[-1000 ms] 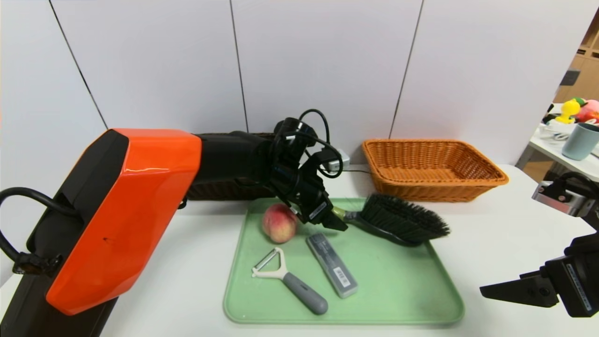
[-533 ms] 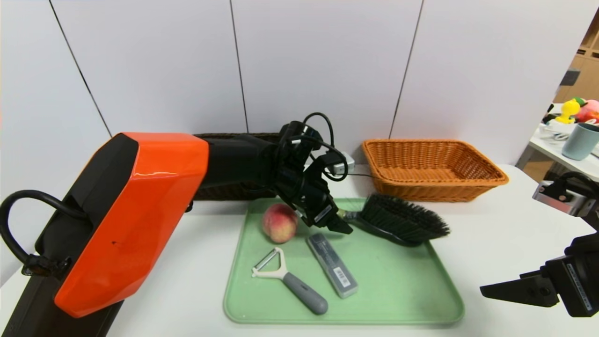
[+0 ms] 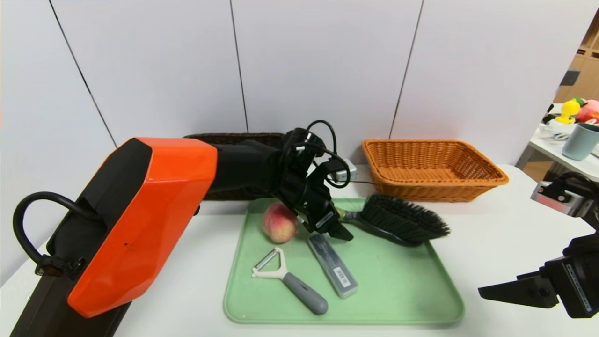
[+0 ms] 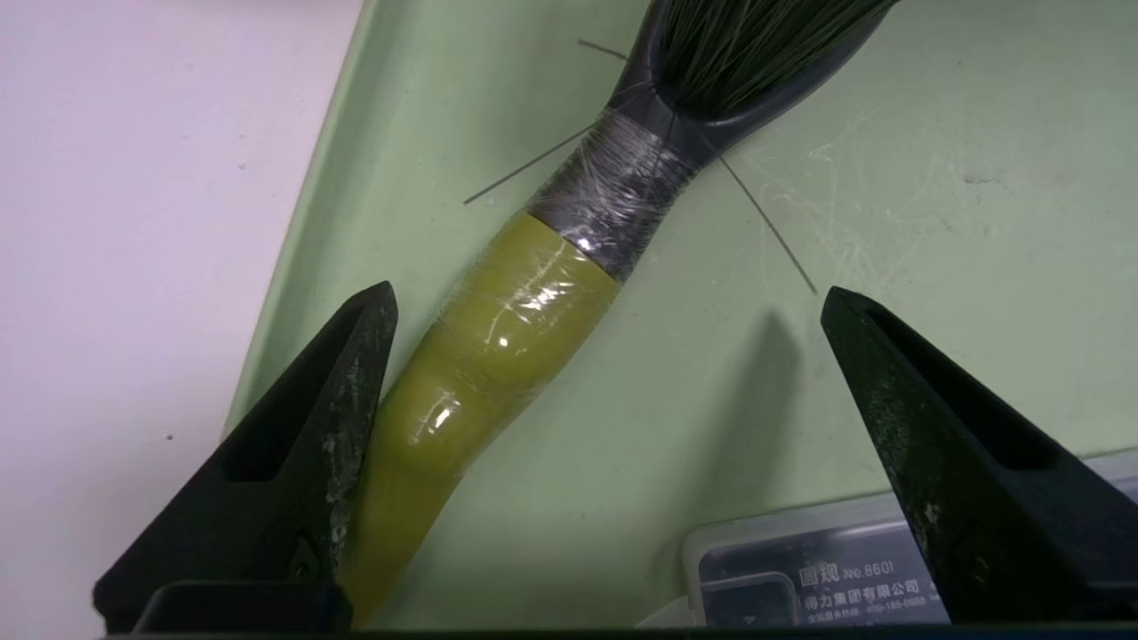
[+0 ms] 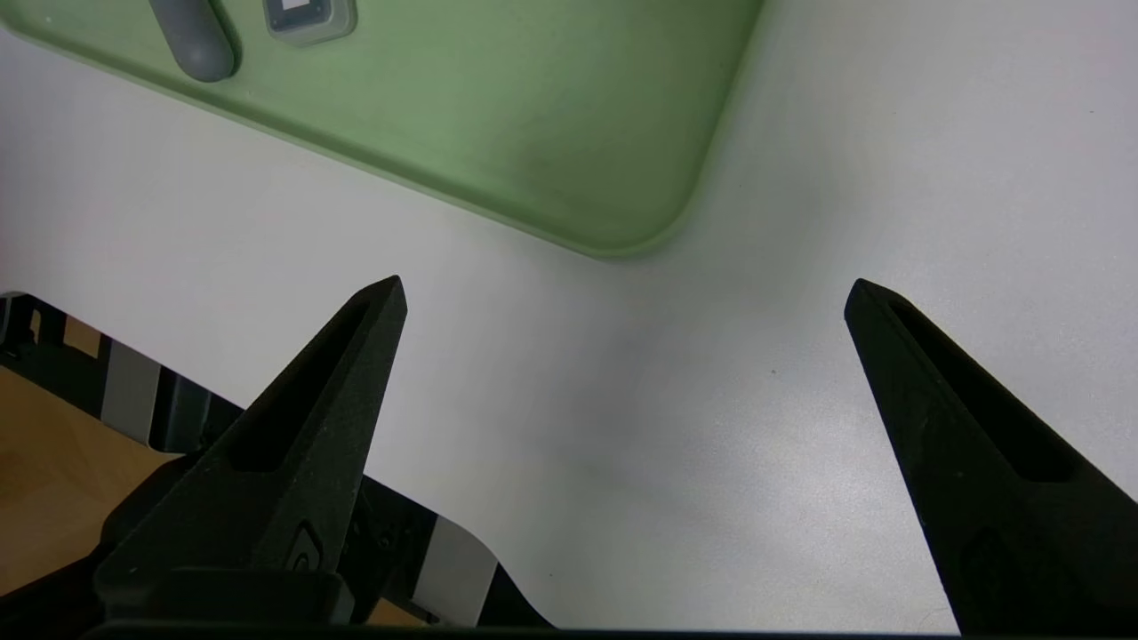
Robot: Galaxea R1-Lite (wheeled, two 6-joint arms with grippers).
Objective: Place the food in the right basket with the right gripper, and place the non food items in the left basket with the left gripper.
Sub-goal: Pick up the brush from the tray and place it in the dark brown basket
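The black bristles spread out wide at the brush's head, so my left gripper will grab the brush [image 3: 402, 219] by its slim green handle [image 3: 341, 214] next.
A pinkish-red peach [image 3: 279, 223], a white peeler with a grey handle [image 3: 290, 281], a slim grey case [image 3: 333, 266] and a black-bristled brush [image 3: 402, 219] lie on a green tray [image 3: 398, 290]. My left gripper [image 3: 339, 229] hangs open low over the tray's back part. In the left wrist view the open left gripper [image 4: 609, 292] straddles the brush's green handle [image 4: 498, 329], which lies close against one finger, and the case [image 4: 845, 578] is by the other. My right gripper [image 3: 510, 292] [image 5: 627, 283] is open and empty over bare table, right of the tray. The dark left basket [image 3: 224, 139] is mostly hidden behind my left arm. The orange right basket [image 3: 435, 189] is empty.
A white camera with a black cable [image 3: 341, 171] sits on my left wrist. A side table with a cup [image 3: 580, 140] and toys stands at the far right. The table's front edge [image 5: 293, 436] is close under my right gripper.
My left arm has shifted right and lowered, bringing its open gripper down nearer the brush handle and the case. The right arm has hardly moved.
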